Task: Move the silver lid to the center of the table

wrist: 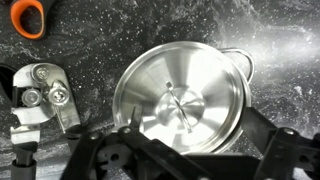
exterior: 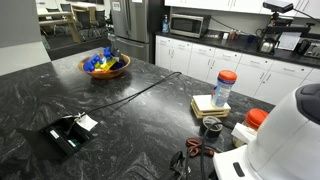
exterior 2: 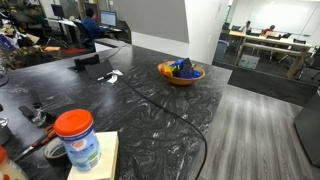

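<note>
My open fingers would hold the lid's small handle (wrist: 179,107) across its narrow side, so I should close now.
In the wrist view the silver lid (wrist: 182,98) is a shiny round metal disc with a small handle at its middle and a wire loop at its right edge. It lies on a small silver pot on the black marbled table (wrist: 285,35). My gripper (wrist: 197,137) hangs just above it, open, with one black finger at the lid's left rim and the other past its right rim. It holds nothing. I cannot make out the lid or the gripper in the exterior views, where the table (exterior: 120,115) (exterior 2: 150,105) stretches wide.
A can opener (wrist: 40,100) lies left of the lid, with an orange object (wrist: 30,17) behind it. A jar with an orange cap (exterior: 225,88) (exterior 2: 77,138) stands on a wooden block. There is also a black ring (exterior: 212,127), a fruit bowl (exterior: 105,65) (exterior 2: 181,72), a cable across the table, and a black device (exterior: 65,133).
</note>
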Robot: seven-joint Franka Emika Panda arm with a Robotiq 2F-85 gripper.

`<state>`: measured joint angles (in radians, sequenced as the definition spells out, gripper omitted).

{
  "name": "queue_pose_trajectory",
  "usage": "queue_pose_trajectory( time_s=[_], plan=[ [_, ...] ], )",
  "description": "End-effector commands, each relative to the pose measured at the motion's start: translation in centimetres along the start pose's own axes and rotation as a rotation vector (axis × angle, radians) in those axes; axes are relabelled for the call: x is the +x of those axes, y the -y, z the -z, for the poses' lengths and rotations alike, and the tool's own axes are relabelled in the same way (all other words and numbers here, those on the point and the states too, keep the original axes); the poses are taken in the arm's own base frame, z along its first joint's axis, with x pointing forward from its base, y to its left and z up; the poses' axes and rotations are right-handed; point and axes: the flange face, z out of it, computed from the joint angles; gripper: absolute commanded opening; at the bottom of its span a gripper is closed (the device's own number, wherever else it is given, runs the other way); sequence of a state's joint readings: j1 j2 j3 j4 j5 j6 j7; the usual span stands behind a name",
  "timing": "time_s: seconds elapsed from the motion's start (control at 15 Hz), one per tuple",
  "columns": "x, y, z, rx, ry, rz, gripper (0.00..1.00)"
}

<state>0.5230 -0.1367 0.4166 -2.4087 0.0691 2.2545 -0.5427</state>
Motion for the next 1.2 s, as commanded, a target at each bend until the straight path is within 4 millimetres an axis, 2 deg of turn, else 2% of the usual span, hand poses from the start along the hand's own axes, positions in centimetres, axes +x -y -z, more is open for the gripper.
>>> queue_pose_trajectory(
  time_s=[0.0, 0.07, 0.2, 0.8, 1.13],
  plan=[
    [0.33, -0.02, -0.11, -0.006, -0.02, -0.001, 0.93],
    [0.31, -0.04, -0.11, -0.007, -0.022, -0.003, 0.78],
    [0.28, -0.07, -0.1, -0.009, -0.027, -0.006, 0.62],
    [0.44, -0.25, 0.24, -0.019, -0.053, -0.011, 0.02],
    [-0.11, -0.69, 0.54, -0.026, -0.059, -0.042, 0.01]
  ],
)
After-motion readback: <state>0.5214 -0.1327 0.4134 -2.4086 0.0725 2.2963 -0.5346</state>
